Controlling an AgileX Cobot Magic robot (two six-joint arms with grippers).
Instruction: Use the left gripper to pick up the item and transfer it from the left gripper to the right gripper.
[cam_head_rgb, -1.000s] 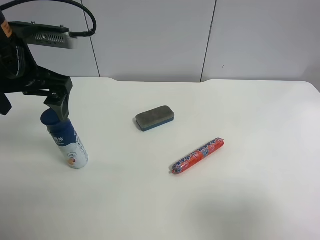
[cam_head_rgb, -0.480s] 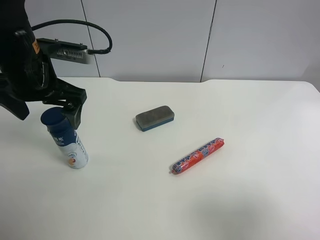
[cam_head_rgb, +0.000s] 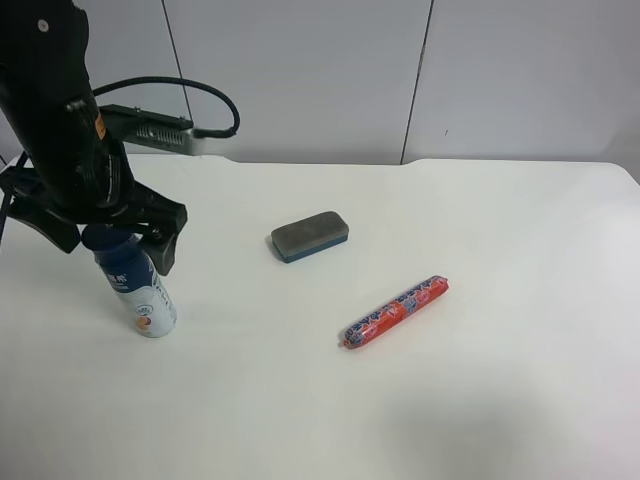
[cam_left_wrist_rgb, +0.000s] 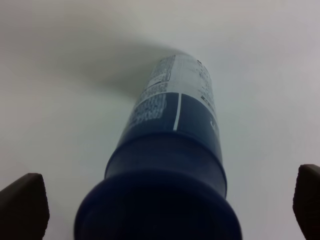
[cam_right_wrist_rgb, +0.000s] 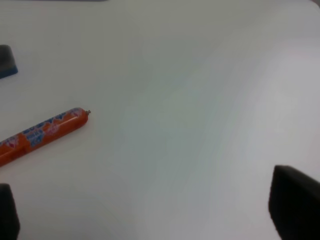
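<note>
I should grab the bottle by its dark blue end with the cap (cam_head_rgb: 109, 240) with my left gripper next. That leaves the bottle's white base (cam_head_rgb: 153, 315) free for my right gripper.
The item, a white-and-blue bottle (cam_head_rgb: 143, 290) with a dark blue cap, stands on the white table (cam_head_rgb: 450, 400) at the exterior high view's left. My left gripper (cam_head_rgb: 112, 243), on the black arm with an orange patch, is open, with one finger on each side of the cap and not touching it. In the left wrist view the bottle (cam_left_wrist_rgb: 175, 130) rises between the fingers of the left gripper (cam_left_wrist_rgb: 165, 205), with a gap on both sides. My right gripper (cam_right_wrist_rgb: 150, 207) is open and empty above bare table; it is outside the exterior high view.
A grey-topped blue block eraser (cam_head_rgb: 309, 236) lies mid-table; its corner also shows in the right wrist view (cam_right_wrist_rgb: 6, 61). A red-blue patterned sausage stick (cam_head_rgb: 396, 310) lies right of centre and shows in the right wrist view (cam_right_wrist_rgb: 40, 132). A grey panelled wall stands behind the table.
The left arm has moved right and down over the bottle, so its open fingers now stand on both sides of the cap. The bottle, eraser and sausage have not moved.
</note>
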